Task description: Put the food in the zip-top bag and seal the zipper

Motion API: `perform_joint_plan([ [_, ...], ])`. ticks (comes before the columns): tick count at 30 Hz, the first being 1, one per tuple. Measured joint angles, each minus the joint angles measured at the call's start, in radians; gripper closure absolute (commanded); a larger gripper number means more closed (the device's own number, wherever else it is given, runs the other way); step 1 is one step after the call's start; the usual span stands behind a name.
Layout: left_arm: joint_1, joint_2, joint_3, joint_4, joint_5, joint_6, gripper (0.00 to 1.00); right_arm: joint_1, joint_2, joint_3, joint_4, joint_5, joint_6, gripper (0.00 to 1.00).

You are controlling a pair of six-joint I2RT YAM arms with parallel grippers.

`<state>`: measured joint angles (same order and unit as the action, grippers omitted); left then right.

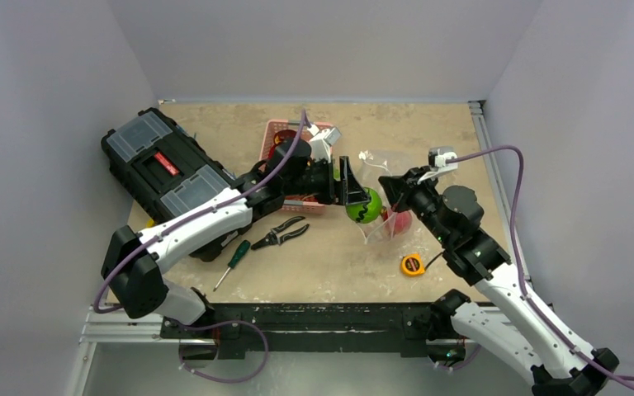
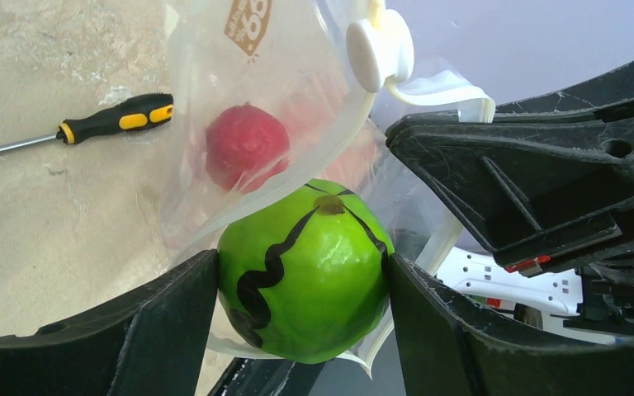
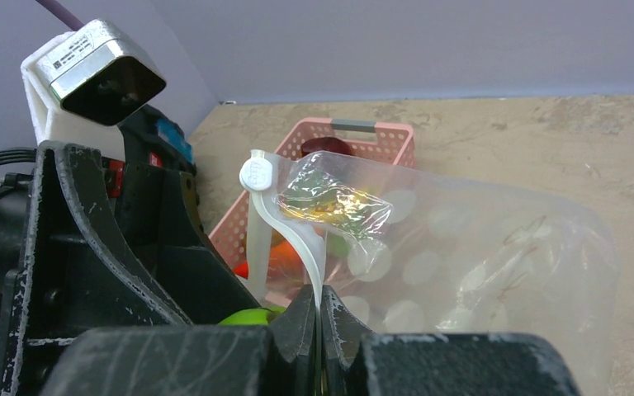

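Observation:
I should open my left gripper now. The opening of the bag is around the green food, so the food would come to rest in the bag (image 1: 384,169).
A round green food (image 2: 305,268) with black wavy stripes sits squeezed between the two fingers of my left gripper (image 1: 361,205), right at the mouth of the zip-top bag (image 3: 462,247). The bag is clear with white dots, and a red food (image 2: 246,144) lies inside it. My right gripper (image 3: 319,309) is shut on the whitish zipper (image 3: 297,235) strip and holds that edge up. The white slider (image 3: 257,175) stands at the strip's top end. From above, the bag (image 1: 384,169) hangs between the two grippers, with the right gripper (image 1: 392,188) at its right side.
A pink basket (image 1: 285,132) with more food stands behind the left arm. A black toolbox (image 1: 165,165) lies at the far left. Pliers (image 1: 281,233) and a green-handled screwdriver (image 1: 233,262) lie near the left arm. A yellow and black tool (image 1: 412,265) lies in front of the bag.

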<state>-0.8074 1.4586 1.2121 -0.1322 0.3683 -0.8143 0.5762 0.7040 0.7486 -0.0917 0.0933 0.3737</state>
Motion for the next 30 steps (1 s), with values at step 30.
perform_joint_plan([
  [30, -0.004, -0.15, 0.003, -0.04, 0.016, 0.148, 0.11, 0.0, -0.009, -0.001, -0.014, 0.002, 0.0, 1.0],
])
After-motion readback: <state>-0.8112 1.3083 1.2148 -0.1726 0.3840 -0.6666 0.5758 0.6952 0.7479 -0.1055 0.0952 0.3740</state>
